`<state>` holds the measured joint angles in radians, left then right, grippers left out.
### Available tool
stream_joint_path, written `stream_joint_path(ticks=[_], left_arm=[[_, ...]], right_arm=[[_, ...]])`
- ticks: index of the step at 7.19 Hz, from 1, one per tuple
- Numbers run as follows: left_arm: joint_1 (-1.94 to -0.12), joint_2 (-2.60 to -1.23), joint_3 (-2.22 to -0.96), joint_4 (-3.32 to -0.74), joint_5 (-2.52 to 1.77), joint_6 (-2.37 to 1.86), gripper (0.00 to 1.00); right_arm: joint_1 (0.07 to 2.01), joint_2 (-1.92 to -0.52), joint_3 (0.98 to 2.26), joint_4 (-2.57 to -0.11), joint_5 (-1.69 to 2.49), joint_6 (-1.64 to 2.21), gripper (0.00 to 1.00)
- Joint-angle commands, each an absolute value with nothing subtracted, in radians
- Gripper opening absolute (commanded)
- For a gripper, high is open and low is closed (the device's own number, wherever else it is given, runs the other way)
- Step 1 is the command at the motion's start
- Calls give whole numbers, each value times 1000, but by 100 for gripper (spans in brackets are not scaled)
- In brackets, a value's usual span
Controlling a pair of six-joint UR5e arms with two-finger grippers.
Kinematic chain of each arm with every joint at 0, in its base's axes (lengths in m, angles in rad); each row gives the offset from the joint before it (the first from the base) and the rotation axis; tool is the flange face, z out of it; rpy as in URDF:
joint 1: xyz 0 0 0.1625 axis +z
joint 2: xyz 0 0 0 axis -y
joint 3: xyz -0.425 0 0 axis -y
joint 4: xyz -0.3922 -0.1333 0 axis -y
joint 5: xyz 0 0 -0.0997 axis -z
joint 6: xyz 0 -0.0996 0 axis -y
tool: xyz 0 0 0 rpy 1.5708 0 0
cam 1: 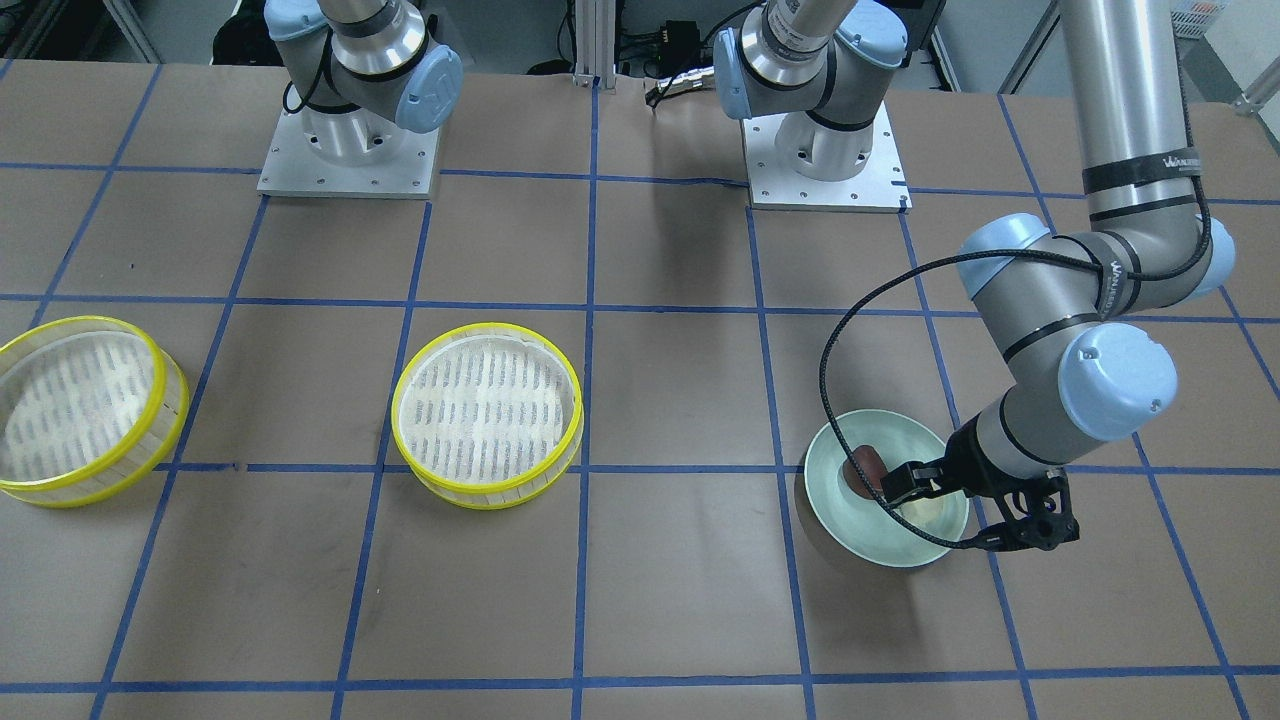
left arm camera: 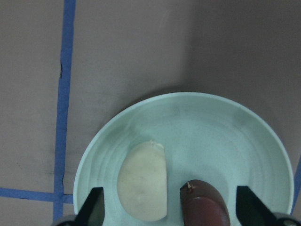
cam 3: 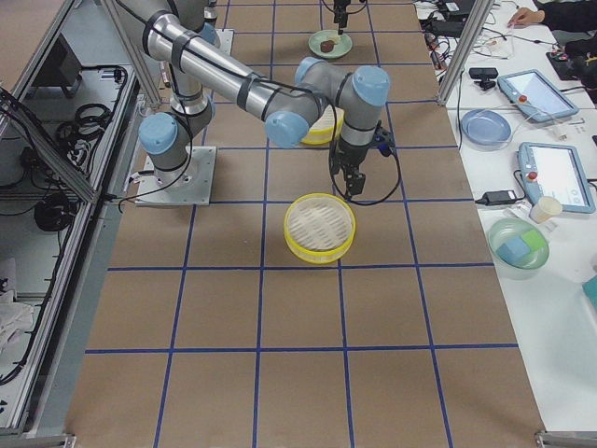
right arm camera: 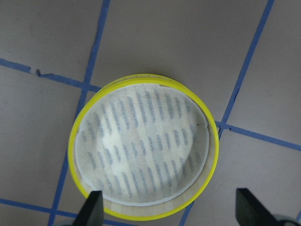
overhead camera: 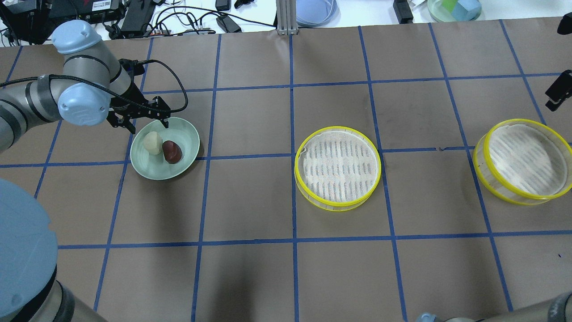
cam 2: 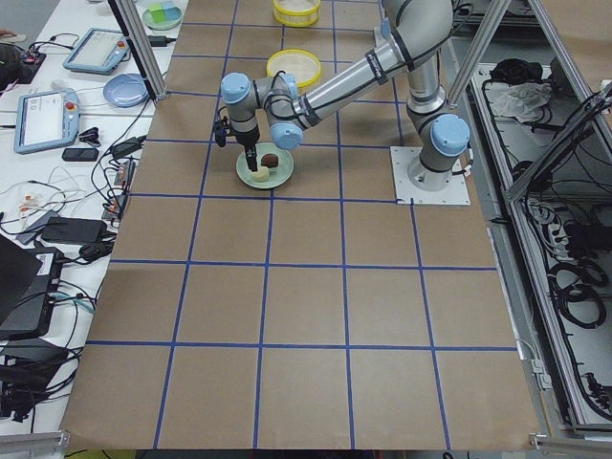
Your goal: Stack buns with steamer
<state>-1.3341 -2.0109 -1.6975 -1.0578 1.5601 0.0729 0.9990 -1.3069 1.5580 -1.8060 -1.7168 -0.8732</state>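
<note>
My right gripper picks up the steamer by its thin yellow rim (cam 1: 160,396) next, since its round white base is too wide for the gripper's fingers.
A pale cream bun (overhead camera: 153,143) and a dark reddish-brown bun (overhead camera: 171,151) lie side by side in a green plate (overhead camera: 186,134) on the left of the table. My left gripper (overhead camera: 142,120) hovers over the buns in the plate, open and empty. In the left wrist view its fingertips (left arm camera: 94,209) straddle both buns, cream (left arm camera: 142,181) and brown (left arm camera: 204,205). Two yellow-rimmed steamer trays stand empty, one mid-table (overhead camera: 338,167) and one at the right (overhead camera: 523,161). My right gripper (right arm camera: 171,209) is open above the right tray (right arm camera: 143,146).
The brown paper table has a blue tape grid. Both arm bases (cam 1: 348,150) (cam 1: 825,150) stand on the robot's side. Cables, a blue dish (overhead camera: 315,11) and a bowl with blocks (overhead camera: 453,9) lie beyond the table's far edge.
</note>
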Motion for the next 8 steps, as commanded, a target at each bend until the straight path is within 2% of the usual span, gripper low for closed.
stream_joint_path(ticks=[1, 3, 4, 5, 6, 7, 8], left_arm=[[-1315, -2055, -1700, -1039, 1560, 60, 97], [-1310, -2074, -1701, -1032, 1559, 60, 97], [-1310, -2082, -1701, -1032, 1557, 58, 92], [-1310, -2088, -1706, -1032, 1539, 60, 78], [-1310, -2089, -1716, -1032, 1537, 60, 59], [-1307, -2088, -1717, -1032, 1537, 63, 40], [-1305, -2085, -1717, -1032, 1539, 75, 24]], right_arm=[[913, -1197, 1583, -1943, -1713, -931, 94], [853, -1109, 1620, -2084, -1675, -1027, 94], [838, -1079, 1631, -2088, -1664, -1028, 91], [835, -1063, 1634, -2101, -1666, -1029, 87], [834, -1060, 1634, -2102, -1673, -1029, 77], [834, -1060, 1635, -2100, -1683, -1029, 58], [834, -1060, 1635, -2100, -1690, -1031, 30]])
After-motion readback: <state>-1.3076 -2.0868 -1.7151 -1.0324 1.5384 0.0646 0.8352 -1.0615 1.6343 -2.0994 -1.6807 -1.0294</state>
